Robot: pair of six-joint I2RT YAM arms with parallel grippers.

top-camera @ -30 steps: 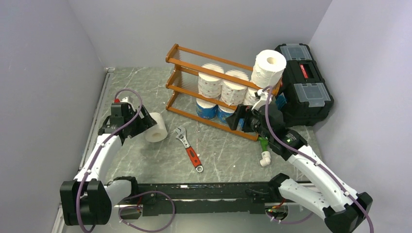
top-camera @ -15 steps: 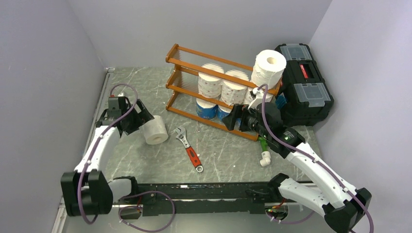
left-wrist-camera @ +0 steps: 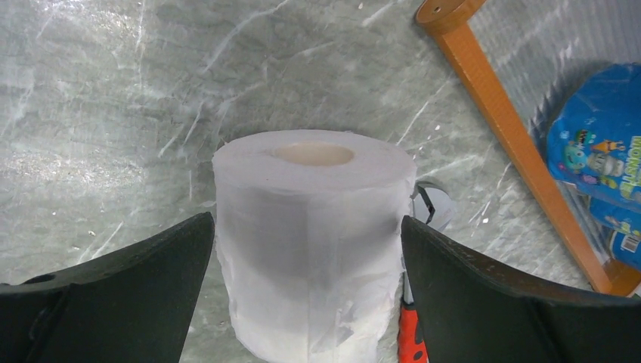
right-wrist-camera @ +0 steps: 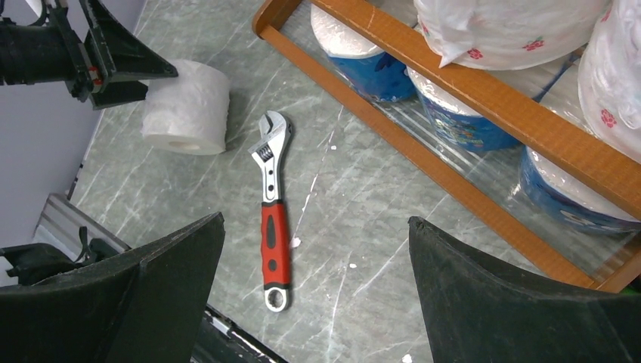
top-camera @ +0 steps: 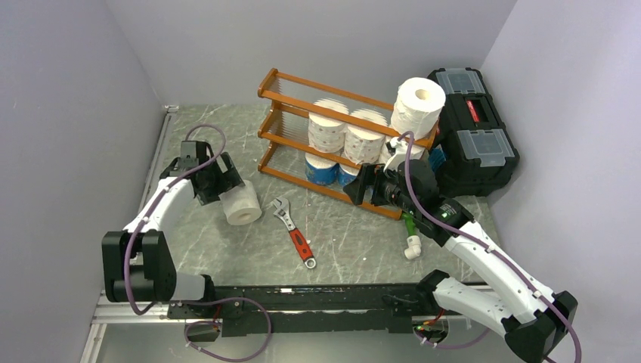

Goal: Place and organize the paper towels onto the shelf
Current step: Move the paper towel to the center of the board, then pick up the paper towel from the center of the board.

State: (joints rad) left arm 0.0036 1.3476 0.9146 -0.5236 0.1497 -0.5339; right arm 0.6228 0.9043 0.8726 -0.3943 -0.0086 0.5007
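Next, my left gripper grabs the white paper towel roll around its curved sides, leaving its flat ends free to stand on the shelf (top-camera: 278, 139).
A plain white paper towel roll (top-camera: 243, 206) lies on its side on the table, core hole facing the front. My left gripper (top-camera: 221, 186) is open and straddles this roll (left-wrist-camera: 314, 242), with a thin gap at each finger. The orange-brown shelf (top-camera: 278, 139) holds three red-printed rolls (top-camera: 329, 125) on its middle tier. Blue-wrapped rolls (top-camera: 321, 170) sit on the bottom tier, and a big white roll (top-camera: 418, 102) is at the top right end. My right gripper (top-camera: 361, 187) hovers open and empty in front of the shelf's lower rail (right-wrist-camera: 484, 94). The right wrist view also shows the lying roll (right-wrist-camera: 187, 110).
A red-handled adjustable wrench (top-camera: 295, 231) lies between the arms. A white and green pipe fitting (top-camera: 410, 240) lies by the right arm. A black toolbox (top-camera: 472, 128) stands just right of the shelf. Walls close in on the left, back and right.
The left gripper opened a little wider around the white roll, which lies on its side on the table; the left arm reached farther in. The right gripper drifted slightly left.
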